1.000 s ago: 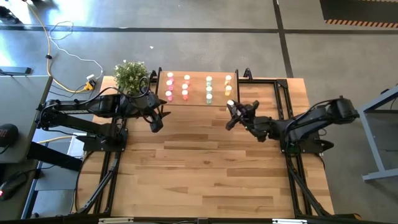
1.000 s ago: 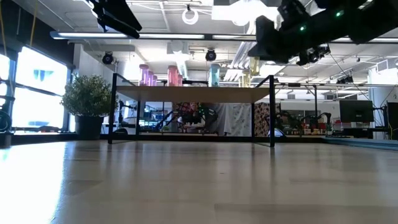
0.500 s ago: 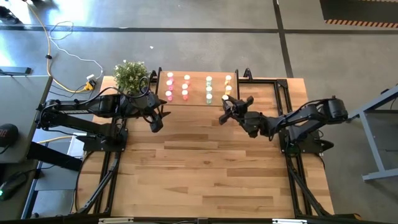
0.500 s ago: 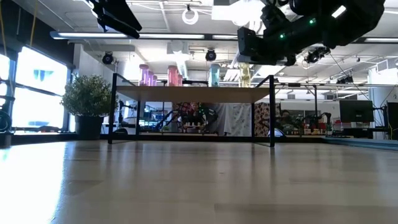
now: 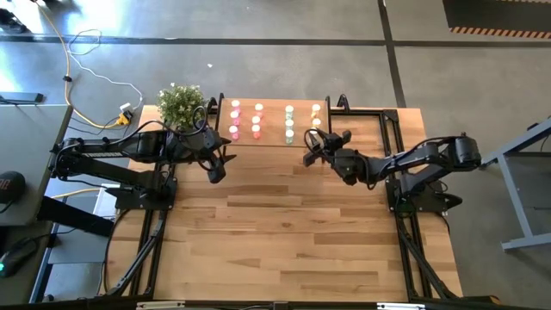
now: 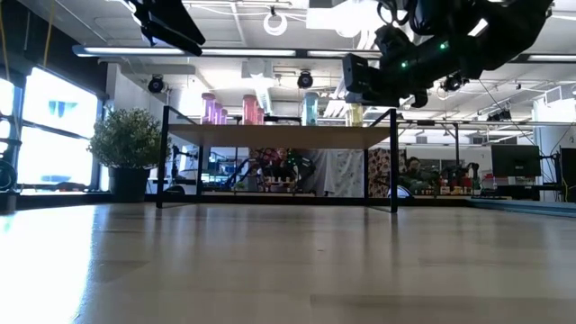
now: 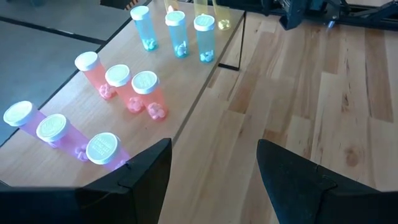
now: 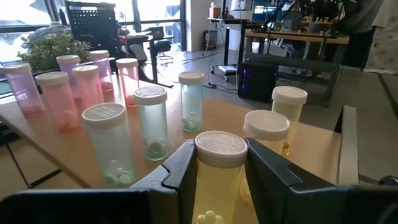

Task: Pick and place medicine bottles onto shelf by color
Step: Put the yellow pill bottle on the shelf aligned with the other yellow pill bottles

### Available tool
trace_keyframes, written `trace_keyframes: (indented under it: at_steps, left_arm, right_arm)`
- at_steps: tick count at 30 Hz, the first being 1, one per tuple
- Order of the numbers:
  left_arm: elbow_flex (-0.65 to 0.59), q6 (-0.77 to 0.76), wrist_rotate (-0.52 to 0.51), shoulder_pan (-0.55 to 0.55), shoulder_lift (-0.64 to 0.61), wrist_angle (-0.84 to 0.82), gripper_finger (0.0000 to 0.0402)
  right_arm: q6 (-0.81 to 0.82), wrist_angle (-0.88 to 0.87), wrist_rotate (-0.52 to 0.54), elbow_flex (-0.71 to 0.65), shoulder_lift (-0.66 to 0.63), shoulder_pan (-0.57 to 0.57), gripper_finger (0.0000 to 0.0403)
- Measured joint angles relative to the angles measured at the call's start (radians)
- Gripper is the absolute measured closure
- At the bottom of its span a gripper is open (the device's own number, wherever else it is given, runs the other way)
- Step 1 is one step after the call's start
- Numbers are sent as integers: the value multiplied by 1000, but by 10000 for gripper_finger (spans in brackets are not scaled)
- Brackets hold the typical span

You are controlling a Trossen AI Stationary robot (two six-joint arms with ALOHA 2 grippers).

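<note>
The upright yellow bottle's cap (image 5: 315, 131) is as high over the shelf board as its neighbours, so it is time to open my right gripper, and the bottle would stay standing.
The shelf (image 5: 274, 138), a light-wood board on black legs, stands at the table's far middle. Upright bottles with pale caps stand on it in rows: purple (image 7: 55, 129), pink-red (image 7: 123, 81), pale green (image 8: 152, 121) and yellow (image 8: 287, 115). My right gripper (image 5: 312, 139) is at the shelf's near right corner, shut on a yellow bottle (image 8: 219, 171); the low view shows it there too (image 6: 360, 83). My left gripper (image 7: 211, 180) hangs open over the table just near of the shelf's left end (image 5: 215, 168), touching nothing. My right gripper pinches the yellow bottle's wall just below its cap (image 8: 217, 190) between its two fingers (image 8: 183, 171), one on each side. The fingers come in level from the table's right. The bottle stands upright, cap up; its foot is hidden, so I cannot tell whether it rests on the shelf.
A small potted plant (image 5: 181, 104) stands at the shelf's left end. Two yellow bottles (image 8: 266, 140) stand just behind the held one, pale green ones (image 8: 111, 143) beside it. Bare wooden tabletop (image 5: 284, 232) lies near of the shelf.
My right gripper has carried the yellow bottle toward the table's left and far edge, up to the shelf's near right corner. It stays shut on the bottle, which stays upright.
</note>
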Motion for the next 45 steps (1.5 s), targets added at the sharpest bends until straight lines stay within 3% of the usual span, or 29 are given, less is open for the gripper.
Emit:
trace_keyframes:
  at_steps: [11, 26, 41, 45]
  left_arm:
    - [0, 24, 0, 0, 0, 0, 174]
    - [0, 24, 0, 0, 0, 0, 174]
    - [0, 24, 0, 0, 0, 0, 174]
    - [0, 24, 0, 0, 0, 0, 174]
  right_arm:
    - [-5, -29, 0, 2, -2, -8, 292]
    - [-34, -33, 2, 0, -1, -7, 215]
    - [-31, -31, 9, -2, -23, -2, 213]
    - [-34, -31, 72, -2, -23, 21, 213]
